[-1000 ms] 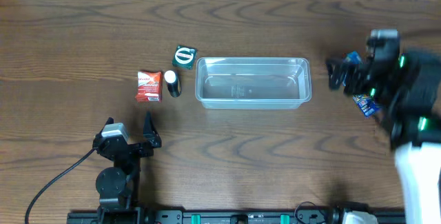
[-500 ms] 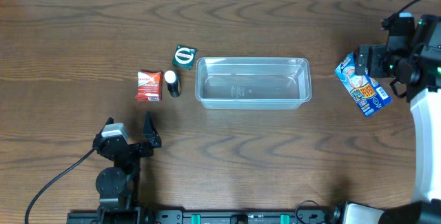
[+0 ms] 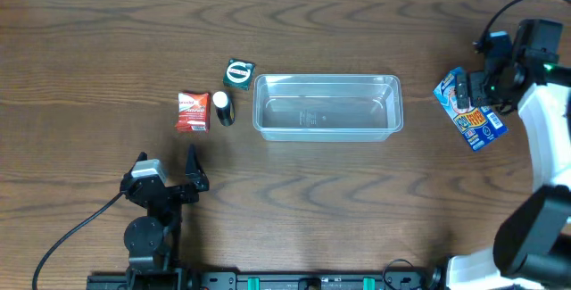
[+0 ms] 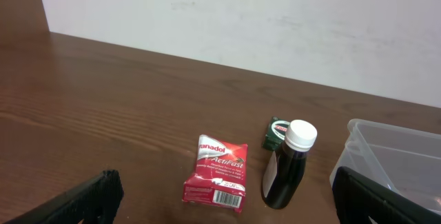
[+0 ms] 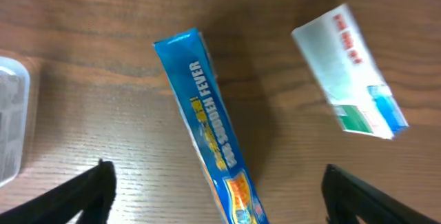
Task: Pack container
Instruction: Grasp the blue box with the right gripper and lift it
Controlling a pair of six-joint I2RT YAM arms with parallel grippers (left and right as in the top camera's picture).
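The right gripper grabs the blue box from above across its narrow printed edge next, to lower it lengthwise into the container [image 3: 326, 105].
The clear plastic container [image 3: 326, 105] stands empty mid-table; its corner shows at the edge of the right wrist view [image 5: 9, 117]. A blue box [image 3: 470, 110] lies to its right on the wood. My right gripper [image 3: 482, 85] hovers over that box, open, and its dark fingers [image 5: 86, 191] straddle the blue box [image 5: 207, 124] without touching it. My left gripper [image 3: 168, 163] rests open near the front left. It faces a red packet [image 4: 217, 172], a dark bottle with a white cap [image 4: 288, 165] and a small green packet [image 4: 274, 133].
A white box with green and blue print [image 5: 351, 72] lies just beyond the blue box. The red packet [image 3: 193, 111], the bottle [image 3: 222, 108] and the green packet [image 3: 239, 73] cluster left of the container. A black cable [image 3: 71, 236] trails from the left arm.
The right arm has come down towards the blue box, and its gripper now points down at the box. The left arm and all objects stayed still.
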